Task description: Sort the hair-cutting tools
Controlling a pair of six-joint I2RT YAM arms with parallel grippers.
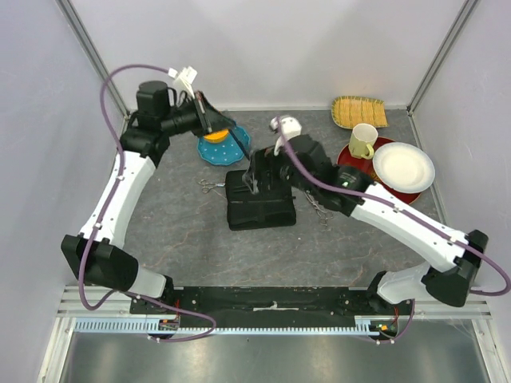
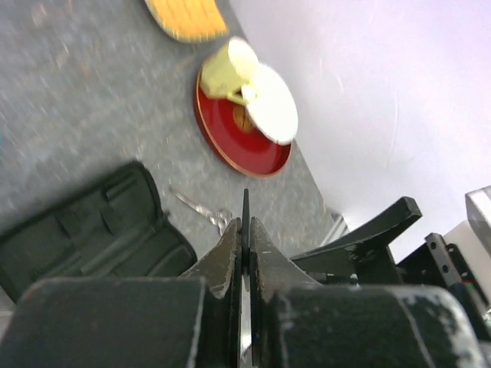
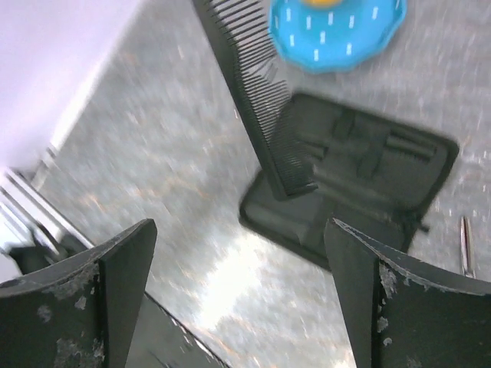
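My right gripper grabs the black comb's free toothed end (image 1: 244, 151) next, which leaves the opposite end to slide into the case (image 1: 259, 203).
My left gripper (image 1: 209, 120) is shut on a black comb (image 1: 206, 110) and holds it in the air above the blue plate (image 1: 231, 148). In the left wrist view the comb (image 2: 246, 201) shows edge-on between the shut fingers (image 2: 265, 249). My right gripper (image 1: 257, 171) hangs open and empty over the open black zip case (image 1: 259, 203). In the right wrist view its jaws (image 3: 239, 230) are spread wide, and a black comb (image 3: 253, 92) slants across the case (image 3: 360, 169). One pair of silver scissors (image 1: 211, 186) lies left of the case, another (image 1: 320, 211) right of it.
The blue plate holds an orange thing (image 1: 214, 136). At back right a red plate (image 1: 395, 194) carries a yellow cup (image 1: 363, 141) and a white plate (image 1: 403, 166), with a woven mat (image 1: 359, 112) behind. White walls close the back and sides.
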